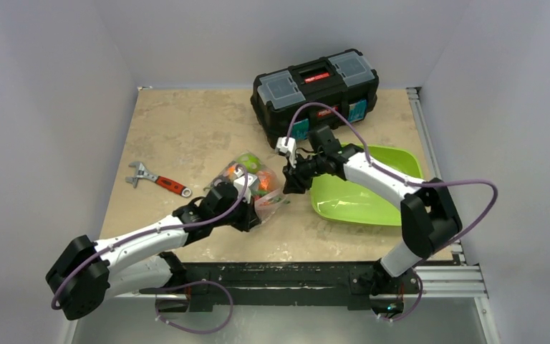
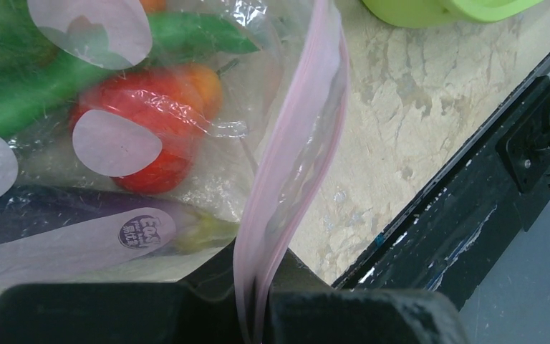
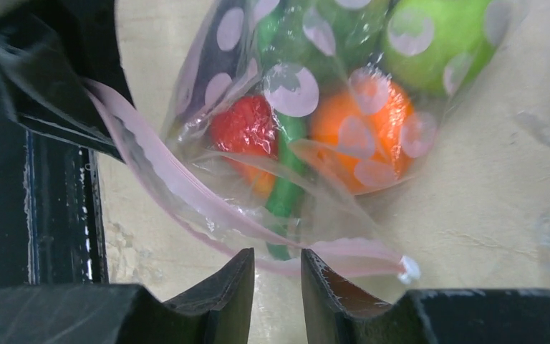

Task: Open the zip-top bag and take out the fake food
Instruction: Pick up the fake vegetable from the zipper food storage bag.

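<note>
I will grab the green chili pepper by its end nearest the bag's parted opening point(image 1: 286, 201) point(image 3: 279, 245) with my right gripper next. Then I can pull it out lengthwise.
The zip-top bag point(image 1: 254, 183) lies mid-table, clear with white dots and a pinkish zip strip point(image 2: 293, 143). My left gripper point(image 2: 258, 315) is shut on one end of that strip point(image 1: 247, 208). Through the plastic I see fake food: a red pepper point(image 2: 140, 143), a long green chili pepper point(image 2: 36, 93) and an eggplant point(image 2: 43, 215). The right wrist view shows an orange point(image 3: 358, 122), a green apple point(image 3: 437, 43) and the parted strip point(image 3: 186, 201) with its white slider point(image 3: 406, 270). My right gripper point(image 3: 278, 265) stands open at the bag's mouth point(image 1: 291, 183), the lower lip crossing the gap between its tips.
A lime green tray point(image 1: 372, 193) sits right of the bag, under the right arm. A black toolbox point(image 1: 315, 89) stands at the back. A red-handled wrench point(image 1: 159, 180) lies to the left. The black rail point(image 2: 473, 208) runs along the table's near edge.
</note>
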`<state>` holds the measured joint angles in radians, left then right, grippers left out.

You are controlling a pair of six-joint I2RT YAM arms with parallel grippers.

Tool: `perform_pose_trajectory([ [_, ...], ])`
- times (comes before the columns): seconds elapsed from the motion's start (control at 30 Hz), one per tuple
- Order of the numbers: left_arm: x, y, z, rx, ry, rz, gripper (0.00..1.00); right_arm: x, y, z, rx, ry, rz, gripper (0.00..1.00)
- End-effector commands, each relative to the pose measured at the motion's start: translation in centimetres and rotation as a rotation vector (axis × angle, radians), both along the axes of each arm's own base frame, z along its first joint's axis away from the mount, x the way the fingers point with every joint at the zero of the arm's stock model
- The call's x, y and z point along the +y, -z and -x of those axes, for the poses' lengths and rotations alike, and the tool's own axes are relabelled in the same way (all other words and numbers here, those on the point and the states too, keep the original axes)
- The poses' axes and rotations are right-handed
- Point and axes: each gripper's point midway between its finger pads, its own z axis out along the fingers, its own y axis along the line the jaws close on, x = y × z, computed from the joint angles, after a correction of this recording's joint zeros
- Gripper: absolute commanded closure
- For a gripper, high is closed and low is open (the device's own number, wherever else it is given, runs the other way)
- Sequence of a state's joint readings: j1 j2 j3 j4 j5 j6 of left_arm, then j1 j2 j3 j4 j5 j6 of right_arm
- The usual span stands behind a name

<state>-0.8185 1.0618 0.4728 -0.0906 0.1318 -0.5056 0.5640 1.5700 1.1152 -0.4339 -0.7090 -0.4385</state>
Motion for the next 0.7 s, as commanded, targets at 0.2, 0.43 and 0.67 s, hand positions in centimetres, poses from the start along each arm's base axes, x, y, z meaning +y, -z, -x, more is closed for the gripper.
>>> perform_pose_trajectory([
  [0.2, -1.3, -1.4, 0.2, -0.025, 0.046, 0.084, 1.00, 2.1, 3.1, -1.4, 0.002, 0.049, 0.084, 0.71],
  [0.43, -2.0, -1.5, -0.3, -0.035, 0.054, 0.105, 1.00, 3.8, 4.1, 0.2, 0.055, -0.010, 0.085, 0.66],
  [0.67, -1.7, -1.1, -0.5, -0.031, 0.032, 0.089, 1.00, 4.8, 2.6, 1.5, 0.076, -0.075, 0.024, 0.61],
])
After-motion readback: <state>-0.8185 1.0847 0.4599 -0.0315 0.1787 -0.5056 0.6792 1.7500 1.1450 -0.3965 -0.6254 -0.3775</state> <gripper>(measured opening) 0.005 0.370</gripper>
